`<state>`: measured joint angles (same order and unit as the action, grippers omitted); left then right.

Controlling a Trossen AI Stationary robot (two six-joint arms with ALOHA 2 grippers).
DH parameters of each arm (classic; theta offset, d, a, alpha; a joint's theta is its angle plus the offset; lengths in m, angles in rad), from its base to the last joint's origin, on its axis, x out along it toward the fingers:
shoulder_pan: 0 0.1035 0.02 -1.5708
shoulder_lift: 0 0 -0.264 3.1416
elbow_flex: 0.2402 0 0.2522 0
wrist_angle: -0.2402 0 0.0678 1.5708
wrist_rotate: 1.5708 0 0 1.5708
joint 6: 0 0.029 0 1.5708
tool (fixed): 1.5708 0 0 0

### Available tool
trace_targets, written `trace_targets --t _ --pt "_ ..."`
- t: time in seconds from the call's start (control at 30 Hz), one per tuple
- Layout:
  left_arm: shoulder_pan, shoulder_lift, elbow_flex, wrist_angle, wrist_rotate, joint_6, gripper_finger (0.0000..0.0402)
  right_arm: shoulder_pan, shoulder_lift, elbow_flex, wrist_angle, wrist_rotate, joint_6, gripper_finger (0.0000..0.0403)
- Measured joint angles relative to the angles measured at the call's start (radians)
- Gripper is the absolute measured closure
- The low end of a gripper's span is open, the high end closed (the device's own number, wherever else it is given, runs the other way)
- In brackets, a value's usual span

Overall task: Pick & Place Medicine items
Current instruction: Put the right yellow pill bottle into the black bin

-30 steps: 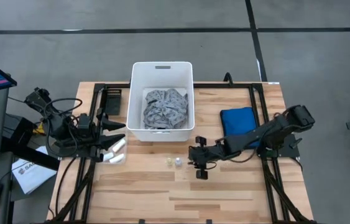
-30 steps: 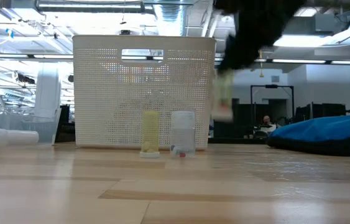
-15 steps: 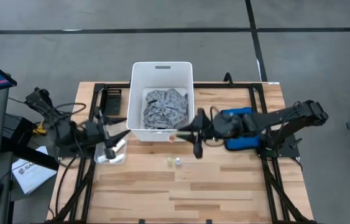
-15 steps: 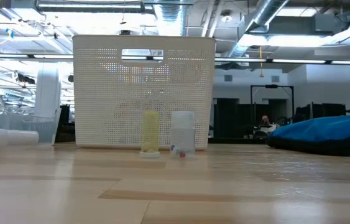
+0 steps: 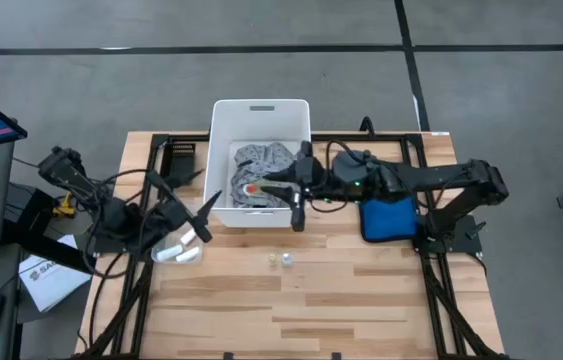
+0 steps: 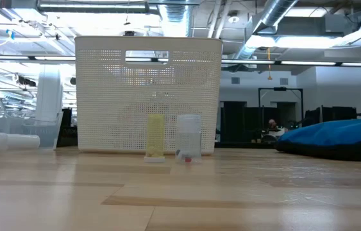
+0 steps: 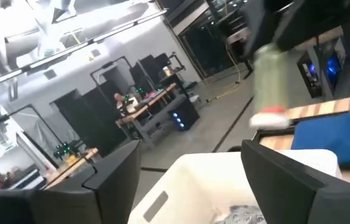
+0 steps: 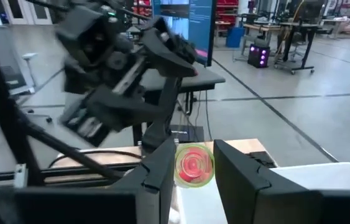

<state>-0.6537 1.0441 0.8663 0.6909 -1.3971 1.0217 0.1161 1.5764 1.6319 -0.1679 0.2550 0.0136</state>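
Note:
My right gripper holds the vial by its pale body (image 7: pixel 270 79), so my left gripper should next grab the vial by its red-end with the cap (image 7: pixel 270 116) to take it over.
My right gripper (image 5: pixel 266 188) reaches over the white bin (image 5: pixel 223 160) and is shut on a small pale vial with a white cap and something red inside (image 8: pixel 194 165). That vial (image 7: pixel 271 81) also shows in the left wrist view. Two more tiny vials (image 5: pixel 279 260) stand upright on the table in front of the bin, one yellowish (image 6: pixel 155 136) and one clear (image 6: pixel 188 136). My left gripper (image 5: pixel 193 205) is open and raised near the bin's left near corner. It is above the white tubes (image 5: pixel 174 252), which lie on their sides in a clear plastic tray, and it touches nothing. My right gripper pinches the vial's body between its two fingers (image 8: pixel 162 168), one on each side. The clear closed end (image 8: pixel 194 165) faces the wrist camera, with the red contents showing through. The fingers come about level from the table's right side. The vial is lifted clear, above the bin's inside.
A grey patterned cloth (image 5: pixel 266 165) lies inside the bin. The blue padded pouch (image 5: pixel 389 215) lies right of the bin, under the right arm. Bare wood stretches along the near half of the table (image 5: pixel 311 310). Black frame rails run along both sides.
My right gripper has carried the white-capped vial up from beside the two standing vials. It has moved toward the far edge and the left, and is now over the bin. My left gripper has risen from the tubes and tipped toward the bin, still open.

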Motion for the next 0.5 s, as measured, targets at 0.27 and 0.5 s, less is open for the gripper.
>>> trace_targets --t 0.27,0.5 --pt "0.050 0.094 0.133 -0.104 0.046 0.050 0.0132 -0.074 0.101 0.124 0.016 -0.052 -0.040 0.0306" --pt "0.128 0.155 0.201 -0.218 0.108 0.103 0.0132 -0.109 0.150 0.205 0.018 -0.128 -0.041 0.0306"
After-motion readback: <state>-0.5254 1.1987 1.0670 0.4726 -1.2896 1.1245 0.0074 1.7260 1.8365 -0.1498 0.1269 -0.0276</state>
